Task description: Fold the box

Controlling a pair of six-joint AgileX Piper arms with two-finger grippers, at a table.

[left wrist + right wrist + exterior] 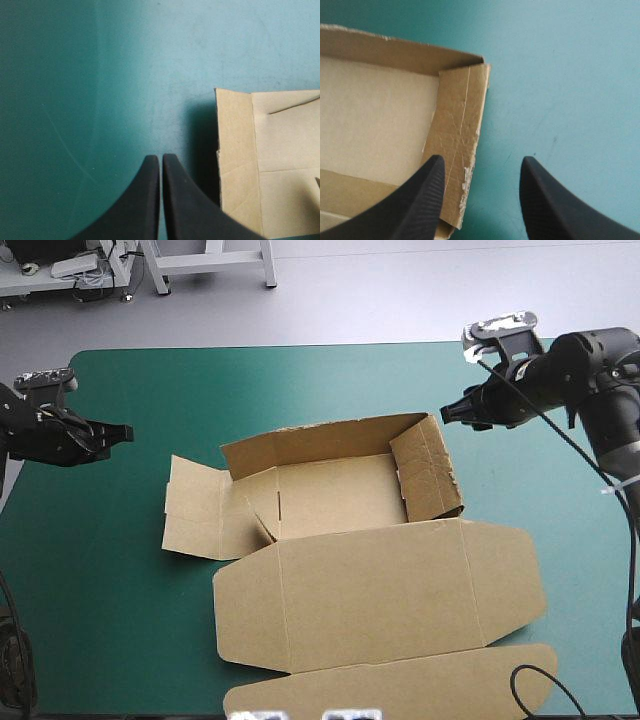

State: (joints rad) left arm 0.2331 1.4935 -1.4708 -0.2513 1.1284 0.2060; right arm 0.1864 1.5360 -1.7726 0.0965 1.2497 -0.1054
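Observation:
The box needs to be held steady for folding up its open left side, so my right gripper needs to grab the box by its folded top edge [446, 461] next.
The brown box [340, 530] lies mid-table, half formed. Its far wall [320, 440] and right wall [430, 468] stand raised, its left flaps [200, 508] lie flat, and the wide lid panel [380, 590] spreads toward the near edge. My left gripper [122, 432] hovers shut over the teal-green cover, well left of the flaps; in the left wrist view its fingertips [160, 159] meet, with the flat flap [265, 160] ahead and to one side. My right gripper [447, 412] hangs open just beyond the box's far right corner [465, 135], nothing between its fingers [482, 162].
The teal-green cover [110, 580] lies bare on the left and along the far edge. The lid's outer flap [400, 685] reaches the table's near edge.

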